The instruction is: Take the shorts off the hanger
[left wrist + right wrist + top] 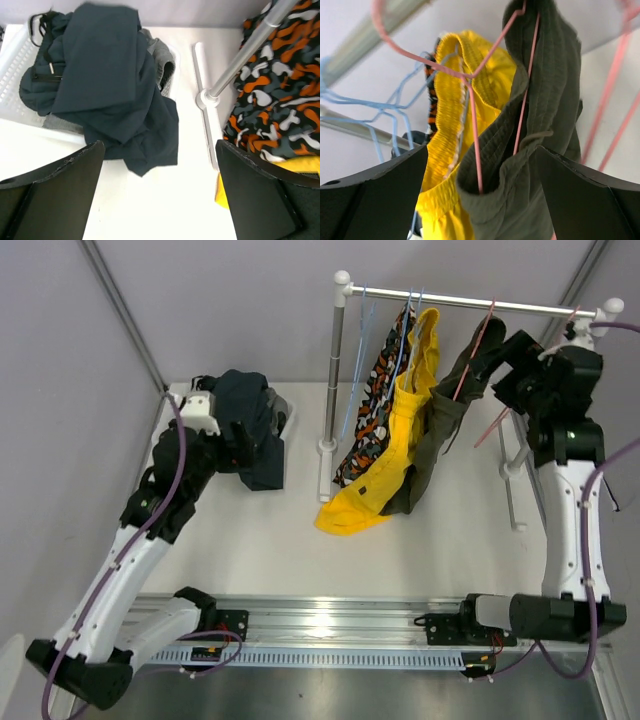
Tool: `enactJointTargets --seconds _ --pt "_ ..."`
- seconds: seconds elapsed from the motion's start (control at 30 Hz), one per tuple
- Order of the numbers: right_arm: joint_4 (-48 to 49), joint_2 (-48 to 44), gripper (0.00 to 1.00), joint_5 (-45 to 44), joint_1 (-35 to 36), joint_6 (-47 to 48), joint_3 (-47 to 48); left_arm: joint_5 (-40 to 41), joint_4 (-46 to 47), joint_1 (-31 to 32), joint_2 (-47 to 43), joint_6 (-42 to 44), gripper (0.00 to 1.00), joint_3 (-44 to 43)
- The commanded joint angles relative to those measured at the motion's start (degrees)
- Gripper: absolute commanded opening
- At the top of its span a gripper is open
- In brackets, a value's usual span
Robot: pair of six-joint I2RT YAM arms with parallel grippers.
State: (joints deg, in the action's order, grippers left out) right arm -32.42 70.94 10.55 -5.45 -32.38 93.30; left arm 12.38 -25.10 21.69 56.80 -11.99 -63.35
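Observation:
The pink hanger wire hangs beyond the fingers of the robot's right gripper, so the right gripper should first move about 7 cm outward and about 4 cm to the left, and only then close on it.
The olive green shorts point(540, 100) hang on a pink hanger point(472, 115) from the rack rail point(470, 305). My right gripper point(482, 195) is open, and its fingers are still short of the olive waistband and the hanger wire. It sits high by the rail in the top view point(488, 352). The yellow shorts point(400, 430) and the camouflage shorts point(372, 410) hang on blue hangers point(385, 105) to the left. The dark navy shorts point(110, 85) lie over the grey shorts point(162, 57) in a white basket point(15, 75). My left gripper point(160, 200) is open and empty, just in front of the navy shorts.
The rack's left post point(240, 55) and its white foot bar point(205, 100) stand between the basket and the hanging shorts. An empty pink hanger point(495, 425) dangles by the right arm. The yellow hem point(350, 515) rests on the table.

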Motion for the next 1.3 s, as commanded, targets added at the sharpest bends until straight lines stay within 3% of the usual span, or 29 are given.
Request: enactJointTargets --seconds 0.0,0.27,0.37,0.6,0.7,0.77,0.8,0.9,1.03,1.27 --pt "2.5 4.3 0.97 -2.3 3.9 2.2 5.3 -5.7 0.3 -0.2 -5.4 1.2 0.99 5.2" --pt "2.5 12.4 0.95 -7.6 9.1 3.8 12.6 -7.1 4.1 -0.2 -13.9 3.2 0.99 14.5" --pt "2.5 14.1 0.87 -9.2 9.8 4.3 13.6 -8.0 4.2 -0.2 -13.5 2.8 0.99 14.9" --pt "3.2 16.2 0.47 -10.0 10.2 4.5 12.6 -8.7 4.1 -0.2 -12.9 3.2 0.98 15.1" --pt "3.0 16.5 0.44 -10.1 10.4 4.8 12.9 -8.9 4.4 -0.2 -13.1 3.4 0.98 15.3" --pt "3.2 16.3 0.37 -10.3 10.6 5.0 12.8 -9.2 4.4 -0.2 -13.0 3.4 0.98 15.3" --pt "3.2 16.2 0.24 -10.5 10.6 5.0 12.9 -9.3 4.5 -0.2 -13.1 3.5 0.98 15.2" --pt "1.9 15.6 0.0 -10.5 10.6 5.2 13.9 -10.2 5.1 -0.2 -13.5 3.4 0.97 15.4" --pt "0.2 13.8 0.0 -10.5 10.6 5.7 17.2 -11.2 5.1 2.5 -12.3 2.6 0.96 12.6" --pt "-5.4 9.8 0.0 -12.5 12.4 4.6 26.5 -15.1 12.5 19.7 -3.5 2.7 0.99 -0.7"
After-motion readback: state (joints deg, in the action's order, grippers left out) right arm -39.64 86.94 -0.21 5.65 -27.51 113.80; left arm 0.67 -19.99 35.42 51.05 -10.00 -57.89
